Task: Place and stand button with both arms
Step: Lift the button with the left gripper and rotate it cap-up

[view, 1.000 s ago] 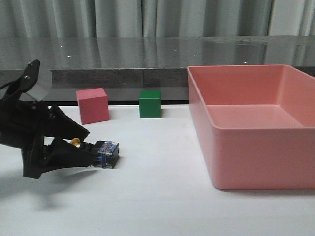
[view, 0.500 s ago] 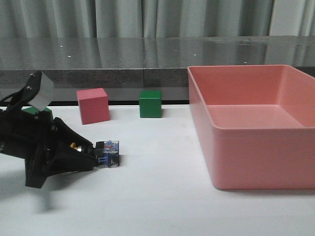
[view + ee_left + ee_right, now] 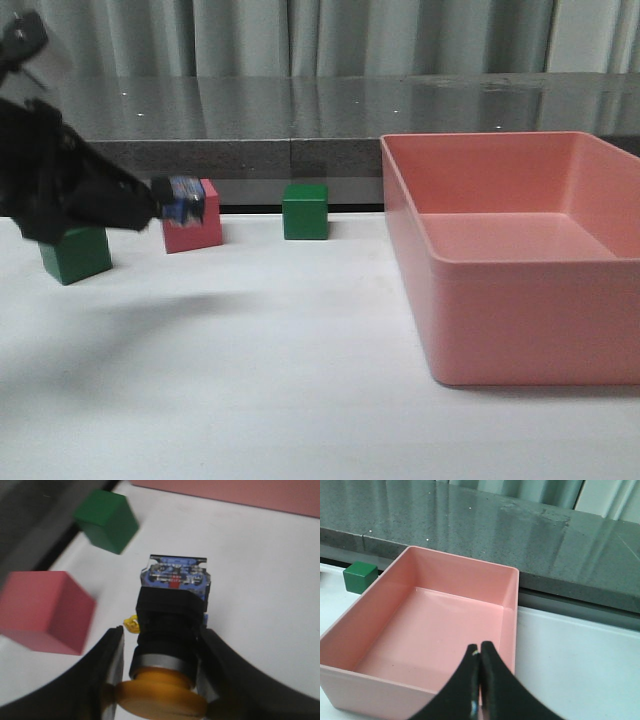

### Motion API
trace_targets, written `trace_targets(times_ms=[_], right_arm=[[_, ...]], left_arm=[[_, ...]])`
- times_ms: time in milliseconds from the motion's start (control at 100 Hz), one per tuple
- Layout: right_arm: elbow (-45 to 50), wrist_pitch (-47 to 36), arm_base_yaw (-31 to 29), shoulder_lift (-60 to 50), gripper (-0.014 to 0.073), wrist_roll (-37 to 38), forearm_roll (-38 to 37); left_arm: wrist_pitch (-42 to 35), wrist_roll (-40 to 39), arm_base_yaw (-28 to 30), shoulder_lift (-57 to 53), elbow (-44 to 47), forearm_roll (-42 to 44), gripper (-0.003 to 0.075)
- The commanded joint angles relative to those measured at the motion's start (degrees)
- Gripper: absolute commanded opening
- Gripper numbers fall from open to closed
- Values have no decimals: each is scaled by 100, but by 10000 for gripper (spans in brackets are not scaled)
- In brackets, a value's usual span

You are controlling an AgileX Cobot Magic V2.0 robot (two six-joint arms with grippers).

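Note:
The button's blue-and-clear base (image 3: 186, 201) points sideways, high above the white table. My left gripper needs to lower about 5 cm and stand the button on the tabletop before opening to let go.
My left gripper (image 3: 150, 205) is shut on the button (image 3: 180, 200) and holds it in the air at the far left, in front of the pink cube (image 3: 200, 225). In the left wrist view the button (image 3: 172, 625) sits between the fingers (image 3: 112, 660), yellow cap towards the wrist, blue-and-clear base pointing outward, my left gripper (image 3: 162, 650) around its black body. My right gripper (image 3: 480, 652) is shut and empty above the pink bin (image 3: 435, 625). It is out of the front view.
A large pink bin (image 3: 500, 300) fills the right side of the table. A green cube (image 3: 305, 210) stands at the back centre, another green cube (image 3: 75, 255) at the far left under my left arm. The pink cube (image 3: 45, 610) and a green cube (image 3: 107, 520) show in the left wrist view.
My left gripper has closed on the button and lifted it off the table, up and slightly left. A green cube that it hid now shows at the far left.

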Motion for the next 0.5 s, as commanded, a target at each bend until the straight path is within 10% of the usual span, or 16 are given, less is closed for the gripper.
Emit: trace_targets(times_ms=[0,490], right_arm=[[-161,-436,-27,35,-62,1,0],[-161,-436,-27,35,-62,1,0]], left_arm=[[-295,-812,-15,-785,-282,117,-19],[1209,-7700,-1492,-860,-3045,8203,-19]])
